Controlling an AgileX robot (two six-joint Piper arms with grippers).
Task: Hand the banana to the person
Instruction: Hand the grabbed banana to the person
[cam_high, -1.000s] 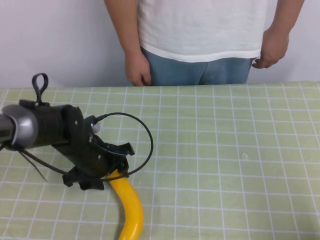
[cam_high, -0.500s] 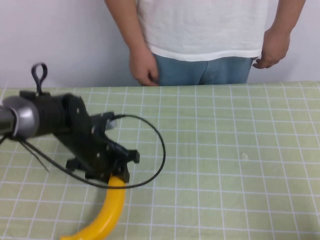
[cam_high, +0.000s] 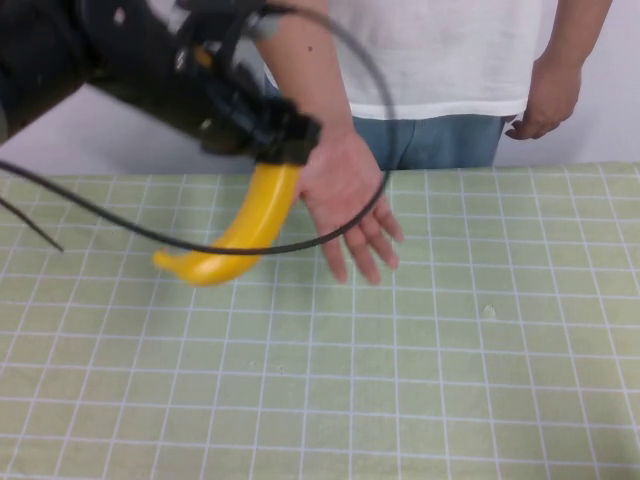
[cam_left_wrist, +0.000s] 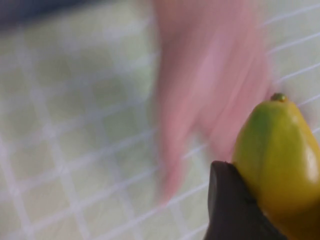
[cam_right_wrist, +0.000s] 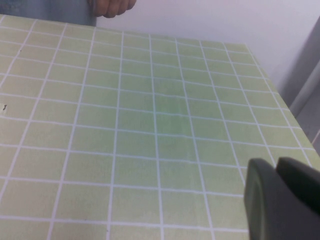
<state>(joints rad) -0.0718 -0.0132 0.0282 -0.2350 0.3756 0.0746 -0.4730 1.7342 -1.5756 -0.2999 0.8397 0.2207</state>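
My left gripper should keep hold of the yellow banana and move it about 9 cm across, toward the palm, and about 2 cm down before letting go, as the banana hangs beside the open hand, short of its palm.
My left gripper is raised above the far left of the table and is shut on the upper end of the yellow banana, which hangs down and curves to the left. The person stands behind the table in a white T-shirt and jeans. Their open hand reaches out palm up, right beside the banana. In the left wrist view the banana's greenish tip sits against my dark finger, with the blurred hand beyond it. My right gripper is shut and empty, low over the table's right side.
The table carries a green checked cloth. The person's other hand hangs at the far right edge, also in the right wrist view. A black cable loops from my left arm in front of the open hand.
My left gripper has lifted the banana off the table, up and away to the person. The person's hand has come forward and opened next to the banana.
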